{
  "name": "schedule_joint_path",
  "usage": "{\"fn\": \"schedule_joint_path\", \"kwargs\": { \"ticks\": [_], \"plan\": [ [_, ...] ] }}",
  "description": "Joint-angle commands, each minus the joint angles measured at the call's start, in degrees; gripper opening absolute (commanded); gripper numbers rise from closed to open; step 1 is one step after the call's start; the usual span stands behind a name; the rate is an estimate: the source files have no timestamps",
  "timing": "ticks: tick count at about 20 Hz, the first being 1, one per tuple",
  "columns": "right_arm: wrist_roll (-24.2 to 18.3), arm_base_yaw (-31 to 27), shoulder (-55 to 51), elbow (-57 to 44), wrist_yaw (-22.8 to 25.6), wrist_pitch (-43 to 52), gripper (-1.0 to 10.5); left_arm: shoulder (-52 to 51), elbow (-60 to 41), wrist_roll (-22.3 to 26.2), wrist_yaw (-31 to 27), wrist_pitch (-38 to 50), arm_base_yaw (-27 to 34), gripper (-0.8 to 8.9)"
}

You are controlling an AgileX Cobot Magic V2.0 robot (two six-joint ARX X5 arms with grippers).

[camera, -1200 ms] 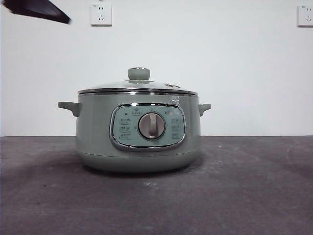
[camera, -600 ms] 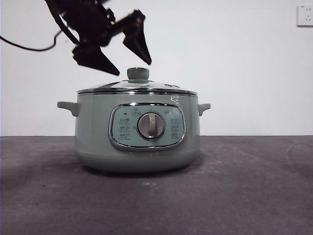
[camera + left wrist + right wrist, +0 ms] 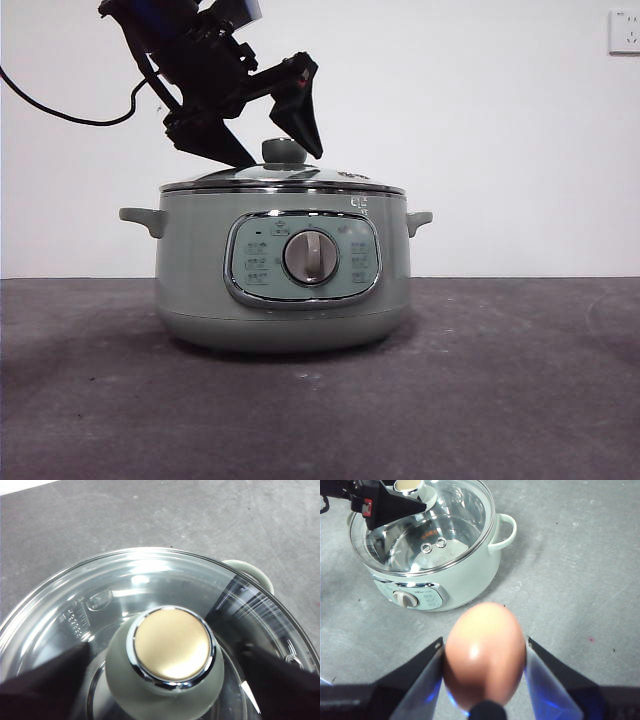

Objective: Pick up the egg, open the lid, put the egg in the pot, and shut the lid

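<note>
My left gripper has open fingers that are far narrower than the lid's glass, so it should grab the lid by its narrow round knob (image 3: 284,152) (image 3: 166,662) next.
The sage-green pot (image 3: 283,290) stands mid-table with the glass lid (image 3: 235,177) resting on it. My left gripper (image 3: 280,155) is open and reaches down from the upper left. Its jaws stand on either side of the lid's knob (image 3: 284,148) without closing on it. The left wrist view shows the knob (image 3: 172,645) large between the two dark jaws, with the lid's glass (image 3: 125,585) around it. My right gripper (image 3: 484,641) is shut on the brown-orange egg (image 3: 485,655) and holds it above the table, in front of the pot (image 3: 465,587). It is out of the front view.
The dark grey table (image 3: 500,390) stretches around the pot. A white wall with a socket (image 3: 625,30) stands behind. The left arm's cable (image 3: 60,110) hangs at the upper left. The pot's side handles (image 3: 142,218) stick out.
My left arm has swung in from the top left corner and come down, so its open jaws now flank the lid's knob. The pot and lid have not moved.
</note>
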Motion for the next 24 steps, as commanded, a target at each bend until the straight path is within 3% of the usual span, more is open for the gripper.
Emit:
{"fn": "schedule_joint_path", "kwargs": {
  "ticks": [1, 3, 14, 24],
  "plan": [
    [0.35, 0.09, -0.13, -0.07, -0.02, 0.37, -0.2, 0.66, 0.11, 0.42, -0.07, 0.46, -0.17, 0.65],
    [0.33, 0.09, -0.13, -0.07, -0.02, 0.37, -0.2, 0.59, 0.11, 0.39, 0.0, 0.44, -0.17, -0.1],
    [0.35, 0.09, 1.73, -0.07, -0.07, 0.28, -0.1, -2.54, 0.55, 0.44, 0.13, -0.39, -0.17, -0.09],
    [0.37, 0.09, 4.09, -0.07, -0.15, 5.51, -0.1, -12.37, 4.55, 0.96, -0.09, -8.63, -0.11, -0.08]
  ]
}}
